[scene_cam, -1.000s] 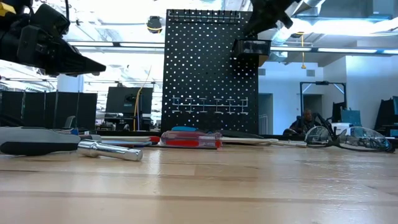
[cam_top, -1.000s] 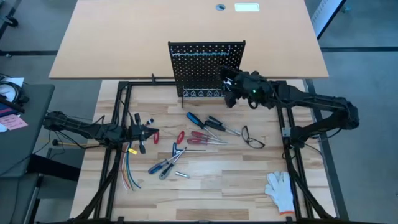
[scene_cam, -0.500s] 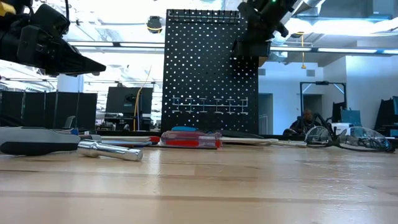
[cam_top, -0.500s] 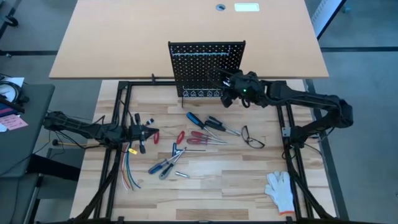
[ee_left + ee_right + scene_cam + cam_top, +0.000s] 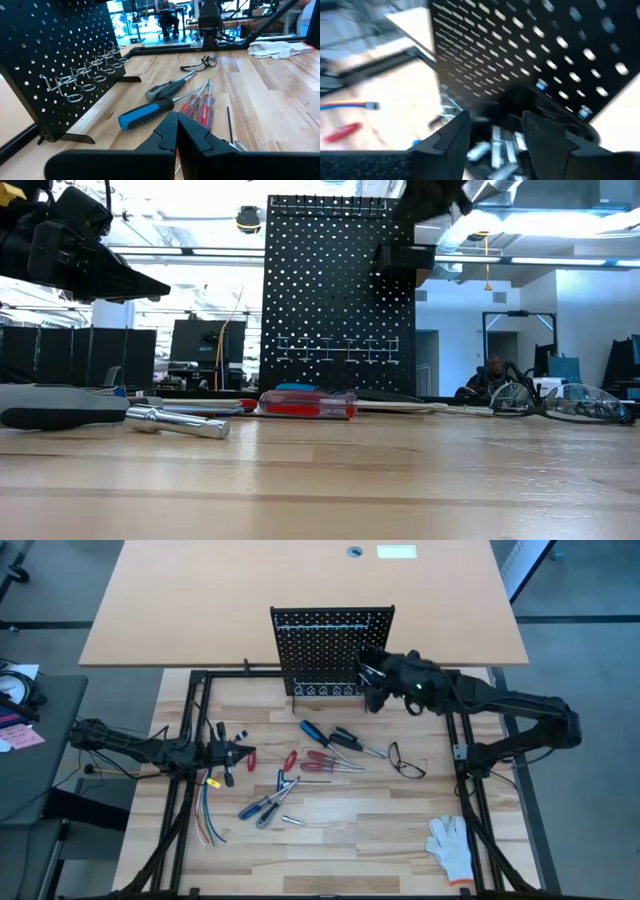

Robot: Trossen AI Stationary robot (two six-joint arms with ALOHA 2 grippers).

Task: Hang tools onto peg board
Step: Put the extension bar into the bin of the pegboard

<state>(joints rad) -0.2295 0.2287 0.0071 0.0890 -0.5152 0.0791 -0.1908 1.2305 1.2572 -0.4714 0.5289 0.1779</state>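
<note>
My right gripper should next take hold of the red-handled screwdriver by its thin metal shaft (image 5: 350, 770), so that I can hang the screwdriver on the peg board (image 5: 332, 648).
The black peg board (image 5: 332, 648) stands upright at the table's far edge, with a small black bin (image 5: 403, 258) on its right side. My right gripper (image 5: 492, 129) is open just over that bin (image 5: 535, 122), which holds several silver bits (image 5: 495, 147). It also shows in the high view (image 5: 372, 675). Blue- (image 5: 313, 729), black- (image 5: 345, 738) and red-handled screwdrivers (image 5: 325, 761) lie flat on the table in front of the board. My left gripper (image 5: 238, 753) is shut and empty above the table's left part. It also shows in the left wrist view (image 5: 176, 131).
More blue-handled tools (image 5: 262, 806) and two small red objects (image 5: 289, 761) lie mid-table. Glasses (image 5: 405, 761) lie to the right, a white glove (image 5: 452, 845) lies at the near right corner and coloured wires (image 5: 207, 822) at the near left. A row of wire hooks (image 5: 85, 80) lines the board's lower part.
My right gripper has dipped down toward the bin on the board, shifting a little toward the table's left, then risen and drawn back a little to the right. The tools on the table and my left gripper have kept still.
</note>
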